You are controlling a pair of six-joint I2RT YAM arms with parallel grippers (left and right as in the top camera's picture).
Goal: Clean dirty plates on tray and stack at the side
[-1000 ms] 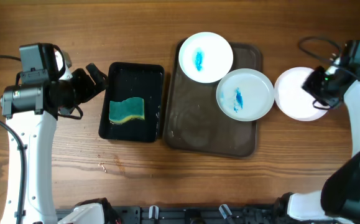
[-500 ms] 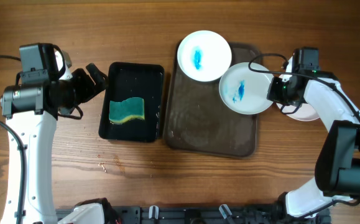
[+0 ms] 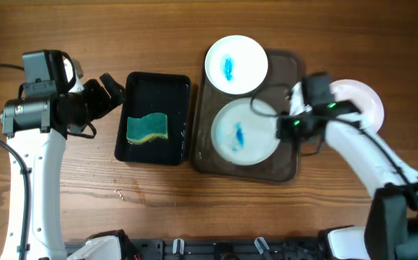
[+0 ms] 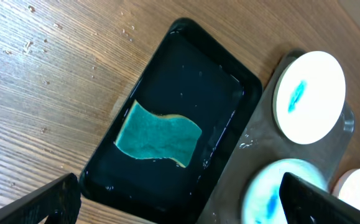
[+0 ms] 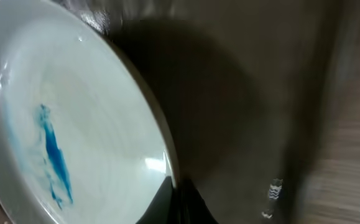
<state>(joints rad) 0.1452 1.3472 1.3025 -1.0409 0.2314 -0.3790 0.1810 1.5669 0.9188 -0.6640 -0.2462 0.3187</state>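
I need to reach the sponge with my left gripper and grab it by its green top [image 3: 147, 127]. The yellow side then stays free to clean the blue-smeared plate.
The dark brown tray [image 3: 284, 170] lies at centre right. A white plate with a blue smear [image 3: 236, 65] rests on its far left corner. My right gripper [image 3: 282, 128] is shut on the right rim of a second blue-smeared plate [image 3: 243, 133] over the tray's middle; the right wrist view shows its rim [image 5: 74, 124] between my fingers [image 5: 178, 200]. A plain white plate [image 3: 362, 101] lies on the table right of the tray. My left gripper [image 3: 112, 89] is open and empty, left of the black tray.
A smaller glossy black tray [image 3: 177, 87] holding a green and yellow sponge [image 3: 147, 128] sits left of the brown tray; it also shows wet in the left wrist view [image 4: 186, 68] with the sponge [image 4: 158, 134]. Bare wooden table surrounds them.
My right gripper left the plain plate, took the smeared plate at the tray's right by its rim, and carried it left to the tray's middle. The left arm has not moved.
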